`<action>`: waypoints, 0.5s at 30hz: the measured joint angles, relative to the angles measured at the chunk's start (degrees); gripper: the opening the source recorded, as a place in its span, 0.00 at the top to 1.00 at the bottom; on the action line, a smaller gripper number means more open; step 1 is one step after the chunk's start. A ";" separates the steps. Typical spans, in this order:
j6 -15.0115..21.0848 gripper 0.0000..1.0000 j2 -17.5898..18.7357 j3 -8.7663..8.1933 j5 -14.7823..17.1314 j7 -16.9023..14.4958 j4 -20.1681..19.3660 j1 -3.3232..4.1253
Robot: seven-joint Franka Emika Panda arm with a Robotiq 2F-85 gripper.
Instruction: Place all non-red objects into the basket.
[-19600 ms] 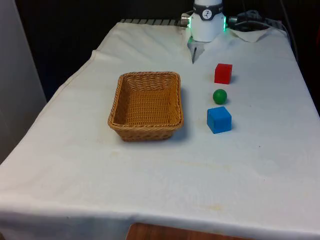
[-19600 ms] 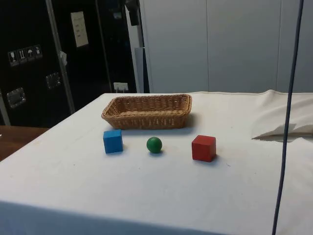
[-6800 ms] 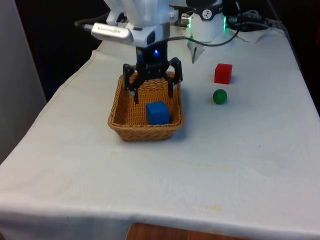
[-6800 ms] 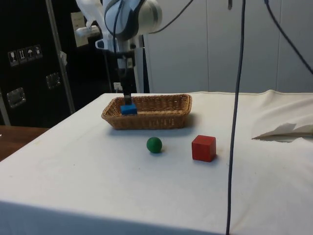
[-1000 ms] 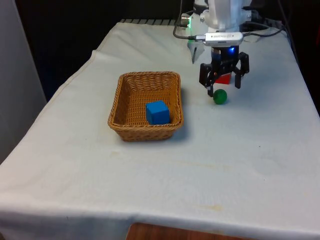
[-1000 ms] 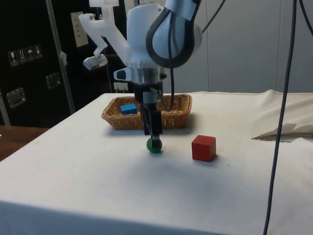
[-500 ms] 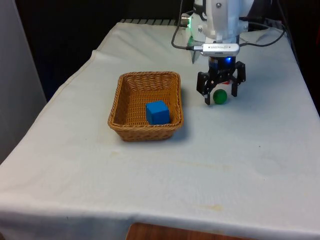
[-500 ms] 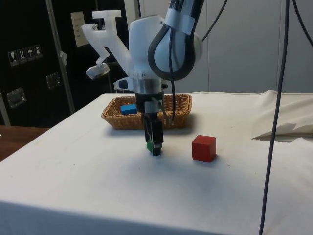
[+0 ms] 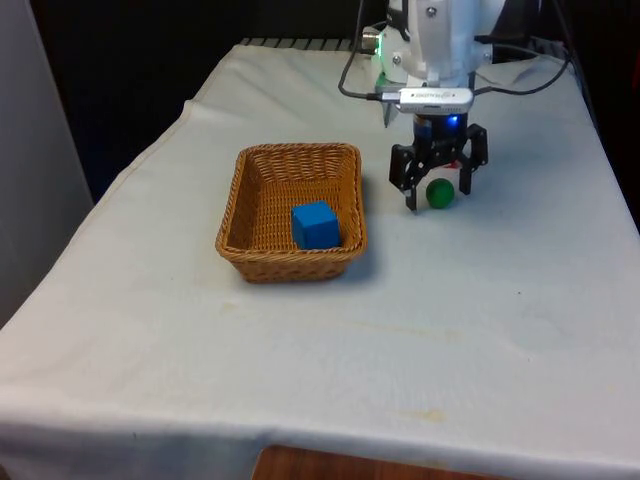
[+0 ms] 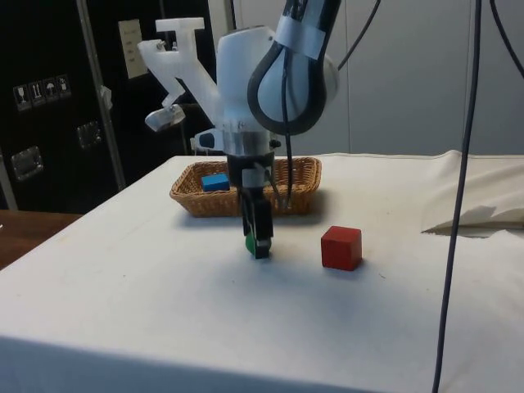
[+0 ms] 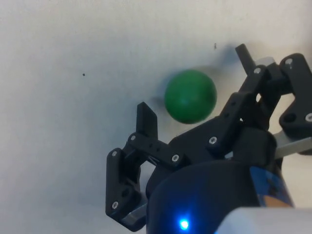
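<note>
The non-red objects need to go into the basket [image 9: 240, 190]. My gripper will next grab the green ball around its round middle [image 9: 440, 194] for that.
A green ball [image 9: 439, 193] lies on the white cloth, to the front view's right of the wicker basket [image 9: 240, 190]. My gripper [image 9: 438, 192] is down at the cloth and open, one finger on each side of the ball. In the wrist view the ball [image 11: 190, 96] sits between the fingertips [image 11: 146, 119] with a gap on both sides. From the side, the fingers [image 10: 260, 239] cover most of the ball [image 10: 249, 243]. A blue cube [image 9: 315, 224] lies inside the basket. The red cube [image 10: 341, 247] stands on the cloth beside the gripper.
The basket [image 10: 286, 199] stands a short way from the ball. Cables hang down from the arm [image 10: 282, 65] above the table. A fold of white cloth [image 10: 475, 217] rises at the robot's end of the table.
Over the last second my gripper came down from just above the green ball until its open fingers stand on either side of it. The ball and red cube have not moved.
</note>
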 measured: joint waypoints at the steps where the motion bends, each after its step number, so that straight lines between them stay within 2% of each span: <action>1: -0.06 0.00 -0.06 0.00 0.06 -0.06 0.00 -0.06; 3: -0.34 0.04 -0.46 0.00 0.29 -0.34 0.00 -0.23; 5: -0.57 0.20 -0.74 0.00 0.63 -0.69 -0.06 -0.29; 8: -0.63 0.53 -0.86 0.00 0.86 -0.86 -0.06 -0.29; 9: -0.69 0.53 -0.92 0.00 1.09 -1.09 -0.06 -0.29; 10: -0.86 0.81 -1.03 0.00 1.26 -1.26 -0.11 -0.34; 12: -0.97 1.00 -1.15 0.00 1.38 -1.38 -0.11 -0.34; 15: -1.26 1.00 -1.26 0.00 1.55 -1.49 -0.11 -0.40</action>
